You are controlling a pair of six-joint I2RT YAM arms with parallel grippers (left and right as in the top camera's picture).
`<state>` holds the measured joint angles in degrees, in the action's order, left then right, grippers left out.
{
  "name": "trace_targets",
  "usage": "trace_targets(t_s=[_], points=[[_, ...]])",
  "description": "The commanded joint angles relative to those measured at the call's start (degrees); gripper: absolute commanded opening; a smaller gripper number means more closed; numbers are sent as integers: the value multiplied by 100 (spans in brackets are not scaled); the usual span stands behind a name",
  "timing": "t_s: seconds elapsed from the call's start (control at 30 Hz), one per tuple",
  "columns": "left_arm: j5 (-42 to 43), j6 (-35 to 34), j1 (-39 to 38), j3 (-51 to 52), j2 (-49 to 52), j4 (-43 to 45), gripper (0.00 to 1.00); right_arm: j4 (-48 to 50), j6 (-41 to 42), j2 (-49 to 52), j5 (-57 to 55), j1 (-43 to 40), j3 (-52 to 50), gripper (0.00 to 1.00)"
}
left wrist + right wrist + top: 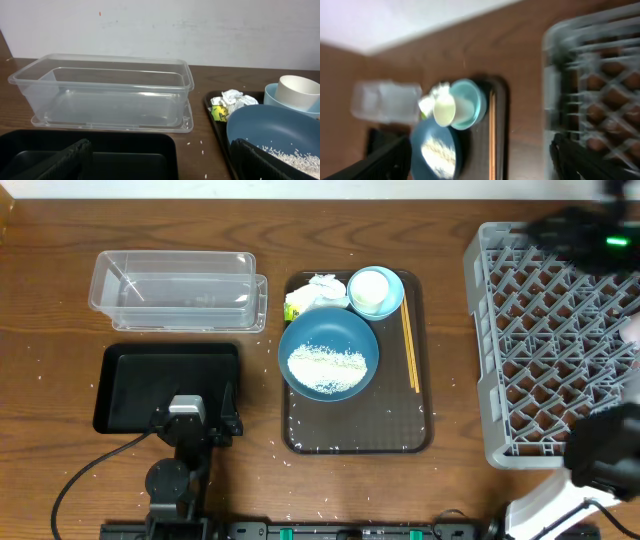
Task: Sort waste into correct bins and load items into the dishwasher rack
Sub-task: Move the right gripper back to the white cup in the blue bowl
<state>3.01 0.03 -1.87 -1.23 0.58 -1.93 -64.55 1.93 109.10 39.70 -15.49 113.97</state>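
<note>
The white cup needs to come out of the light-blue bowl to load the dishwasher rack (540,340). My right gripper should grab the cup by its open rim (369,300) next.
On the brown tray (385,425) a dark-blue bowl (328,330) holds a heap of white rice (326,365). Behind it a white cup (370,288) sits in the light-blue bowl (395,280), beside a crumpled tissue (318,288) with a yellow-green wrapper (292,308). Wooden chopsticks (409,345) lie along the tray's right side. My left gripper (194,402) (160,150) hangs open over the black tray (130,380), in front of the clear tub (175,290). My right gripper (480,145) is open and empty, high up, in a blurred view. The grey dishwasher rack (540,340) stands at the right.
Loose rice grains (202,143) are scattered on the wooden table between the black tray and the brown tray. The right arm's dark, blurred links (610,450) overlap the rack's near and far right corners. A pale pink shape (632,330) shows at the rack's right edge.
</note>
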Motion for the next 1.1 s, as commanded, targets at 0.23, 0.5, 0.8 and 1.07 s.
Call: trace_targets(t_s=[0.23,0.5,0.8,1.07], points=[[-63,35,35,101,-24,-201,91,640,422,656,-3661,3134,22,99],[-63,35,35,101,-24,-201,90,1591,529,1394,-4509,4308,22,71],[-63,35,35,101,-24,-201,91,1429,732,1923,-5493,4782,22,62],[-63,35,35,101,-24,-201,91,1117,1134,2253,-5429,4747,22,57]])
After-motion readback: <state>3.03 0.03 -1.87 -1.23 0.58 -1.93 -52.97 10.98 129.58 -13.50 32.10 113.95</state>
